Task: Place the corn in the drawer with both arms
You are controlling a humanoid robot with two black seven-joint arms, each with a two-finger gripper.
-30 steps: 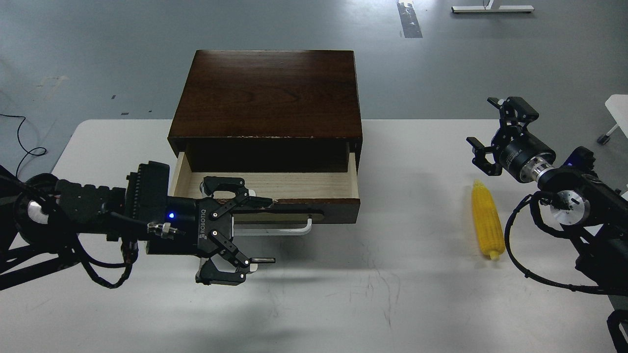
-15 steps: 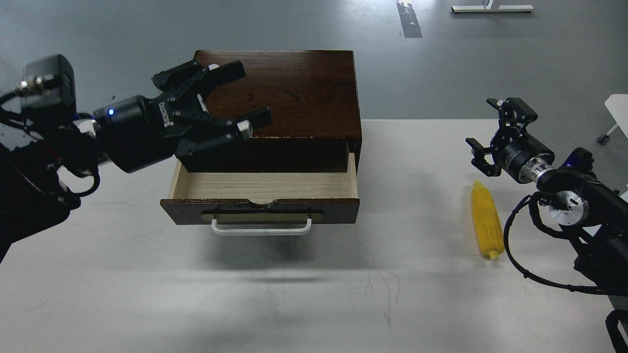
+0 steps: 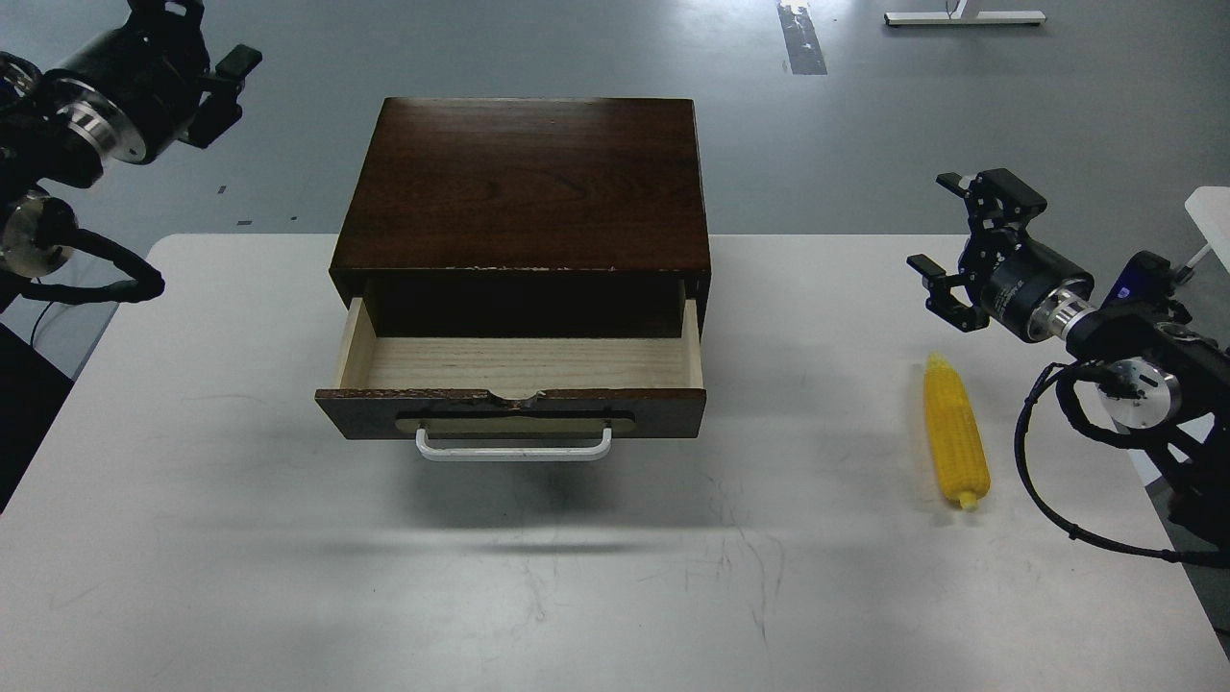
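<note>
The corn needs to go away in the open drawer (image 3: pixel 519 367), so my right gripper should next grab the corn by its thick end (image 3: pixel 959 471).
The yellow corn (image 3: pixel 954 447) lies on the white table at the right, pointed end away from me. The dark brown cabinet (image 3: pixel 524 183) stands at the table's back middle. Its drawer (image 3: pixel 519 367) is pulled out, its pale wood inside bare, its white handle (image 3: pixel 514 450) facing me. My right gripper (image 3: pixel 940 231) is open and empty, held above the table just behind the corn. My left gripper (image 3: pixel 216 43) is open and empty, raised at the far upper left beyond the table's back left corner, partly cut off by the view's edge.
The white table (image 3: pixel 288 577) has scuff marks in front of the drawer. Its right edge runs close beside the corn, under my right arm. Grey floor lies behind the cabinet. A white object (image 3: pixel 1213 207) shows at the right edge.
My left gripper has left the drawer handle, risen and swung back to the far upper left. The drawer stays open. My right gripper has shifted slightly up and back. The corn has not moved.
</note>
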